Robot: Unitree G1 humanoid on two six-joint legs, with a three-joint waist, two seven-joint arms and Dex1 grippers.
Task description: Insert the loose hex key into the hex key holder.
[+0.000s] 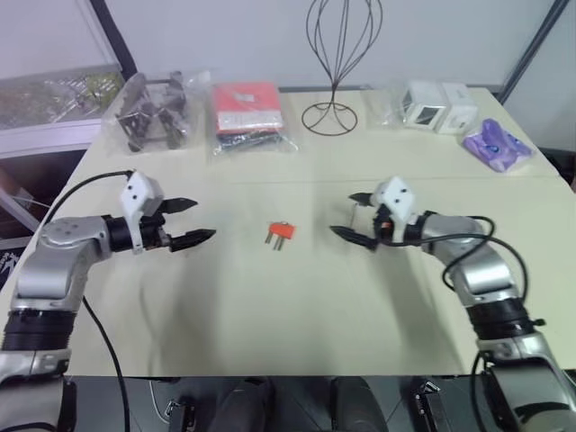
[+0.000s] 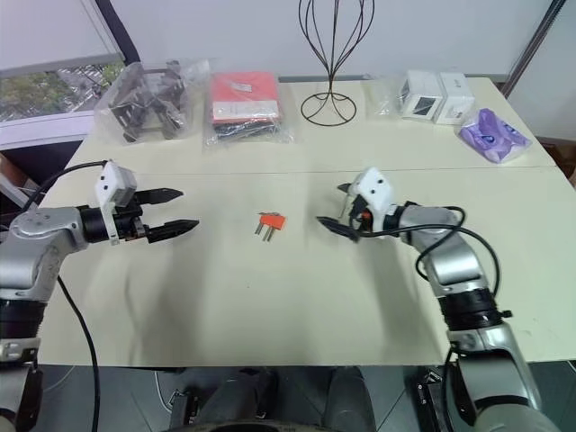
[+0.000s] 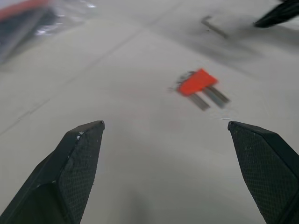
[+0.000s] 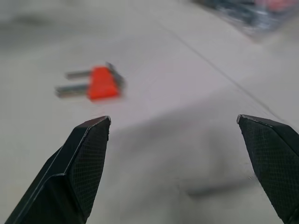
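Observation:
My right gripper grabs the hex key holder by its flat orange body next, since thin keys stick out from one edge.
The hex key holder, a small orange-red block with short dark keys sticking out, lies in the middle of the table between both grippers. The loose hex key, a thin grey L-shaped rod, lies on the table just beside my right gripper's fingertips. My left gripper hovers to the left of the holder, open and empty, pointing toward it. On the other side, my right gripper is also open and empty, pointing toward the holder with the loose key close under its fingers.
Along the far edge stand a bag of dark metal parts, a red packet in a clear bag, a wire stand, white boxes in a bag and a purple item. Bare tabletop lies in front.

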